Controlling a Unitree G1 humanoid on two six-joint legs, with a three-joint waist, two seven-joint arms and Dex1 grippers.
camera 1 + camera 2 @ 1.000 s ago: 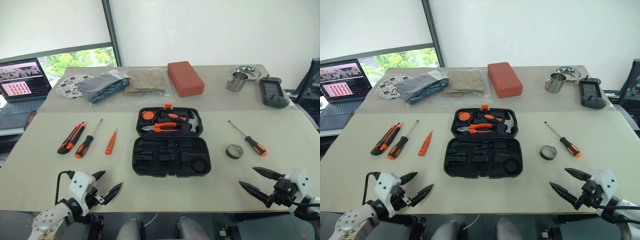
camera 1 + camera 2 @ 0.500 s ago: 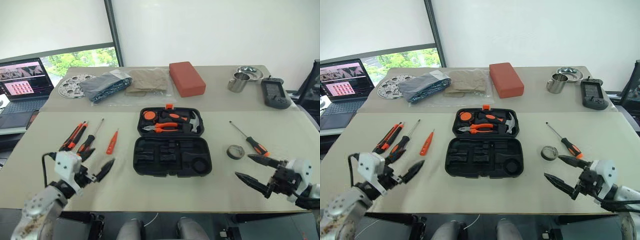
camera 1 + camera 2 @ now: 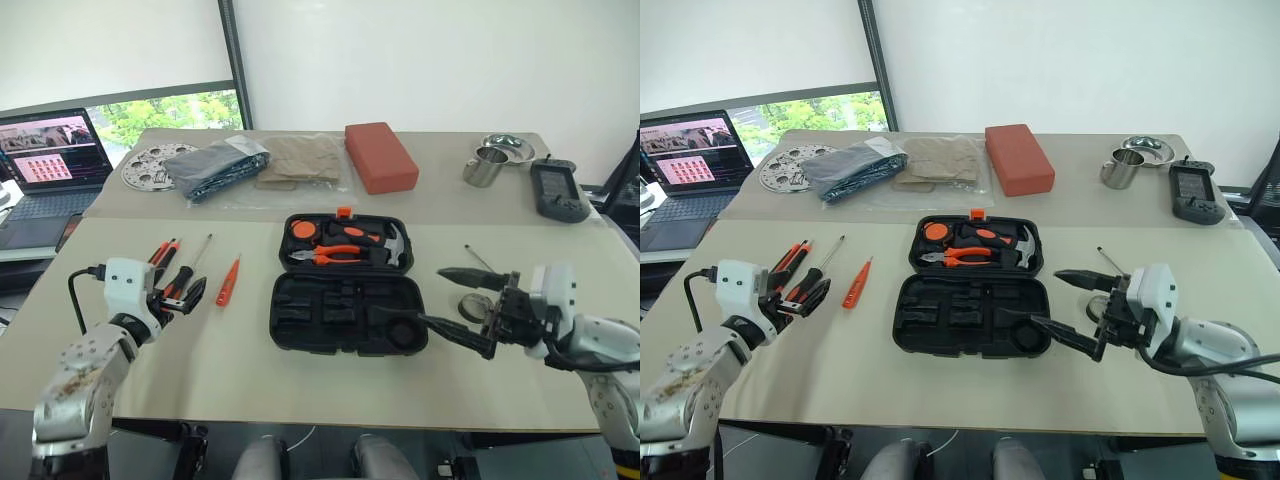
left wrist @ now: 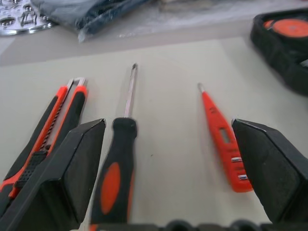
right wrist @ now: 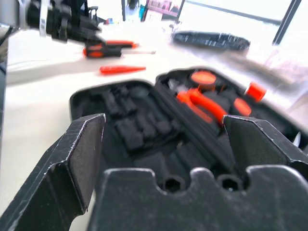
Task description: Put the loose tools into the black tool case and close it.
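My left gripper's fingers are still above the screwdriver handle, so it is too early to close. My left gripper lowers them, then closes on the handle.
The black tool case (image 3: 345, 312) lies open at the table's middle, with pliers and a hammer in its far half. Left of it lie the utility knife (image 4: 48, 120), an orange-and-black screwdriver (image 4: 118, 168) and a small all-orange screwdriver (image 3: 229, 280). My left gripper (image 3: 185, 295) is open just above the handles of the knife and screwdriver, holding nothing. My right gripper (image 3: 430, 296) is open at the case's right end, pointing left over it. Behind it show the shaft of another screwdriver (image 3: 477, 260) and part of the tape roll (image 3: 468, 303).
On the far table lie a red-brown block (image 3: 381, 157), bagged cloths (image 3: 250, 165), a perforated metal disc (image 3: 148, 165), a steel cup (image 3: 482, 165) and a black device (image 3: 560, 190). A laptop (image 3: 45, 160) stands at the far left.
My left gripper moved up and forward from the table's front edge to the knife and screwdriver handles. My right gripper rose and swung left to the case's right end. Both stayed open.
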